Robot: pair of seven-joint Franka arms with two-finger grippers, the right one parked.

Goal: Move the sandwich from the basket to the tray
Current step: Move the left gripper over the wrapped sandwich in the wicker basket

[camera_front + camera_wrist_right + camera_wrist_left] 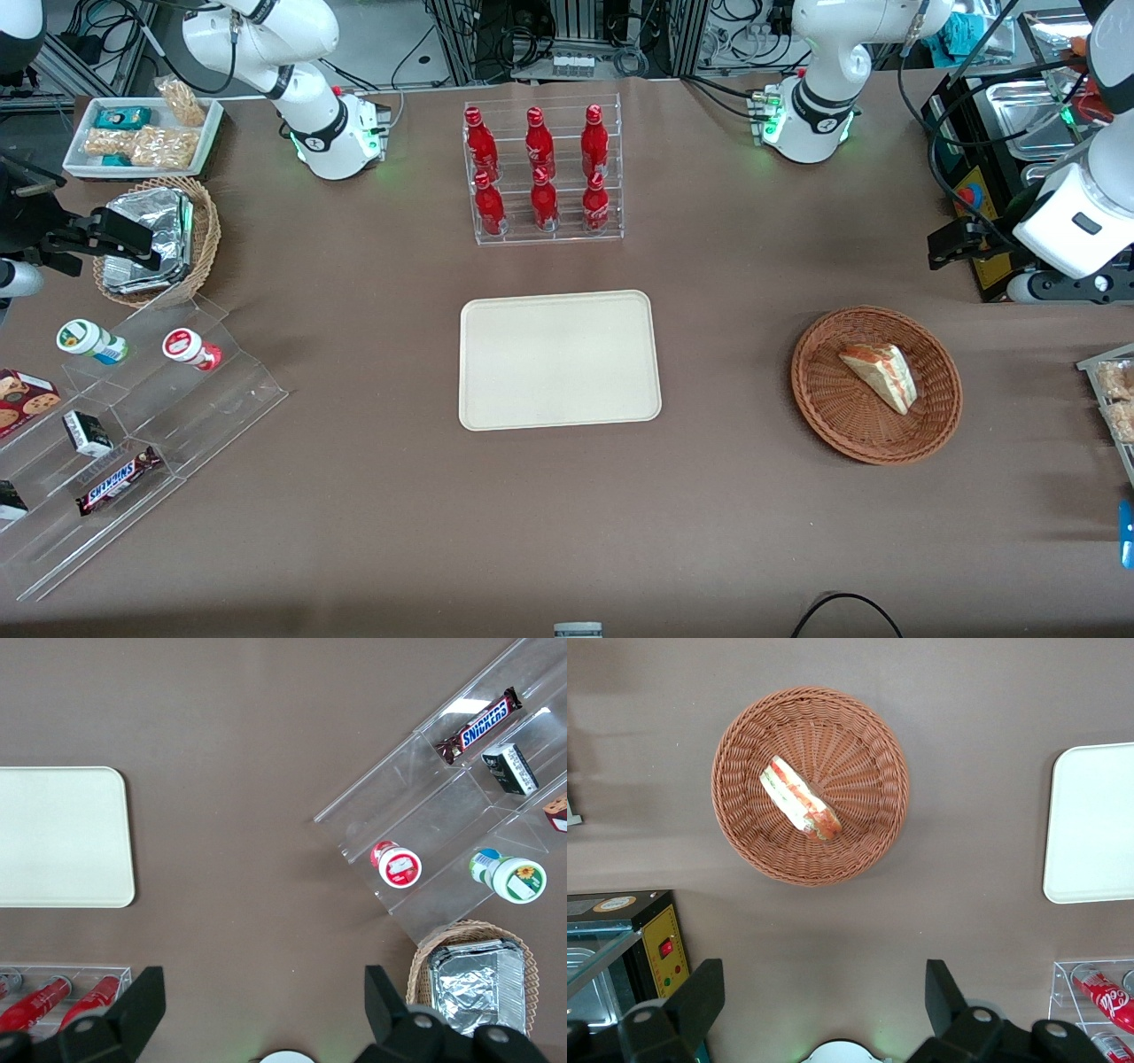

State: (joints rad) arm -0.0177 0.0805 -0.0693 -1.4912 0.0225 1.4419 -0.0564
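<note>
The robot's left gripper should next grab the sandwich by its end with the most red filling (857,357), so that it can put the sandwich on the cream tray (558,359).
The sandwich (879,376) (801,798), a white-bread wedge with red and green filling, lies on its side in the shallow reddish-brown basket (819,399) (744,753). The cream tray (558,359) (1094,824) lies flat at the middle of the table with nothing on it. My left gripper (952,246) (822,979) hangs high over the table, farther from the front camera than the basket and a little toward the working arm's end. Its fingers stand wide open with only bare tablecloth between them.
A clear rack of red bottles (542,173) (1103,992) stands farther back than the tray. A black appliance with metal pans (992,133) (656,948) sits by my gripper. A snack tray (1112,390) pokes in beside the basket. A tan basket of foil packets (159,239) and acrylic steps (133,399) are at the parked arm's end.
</note>
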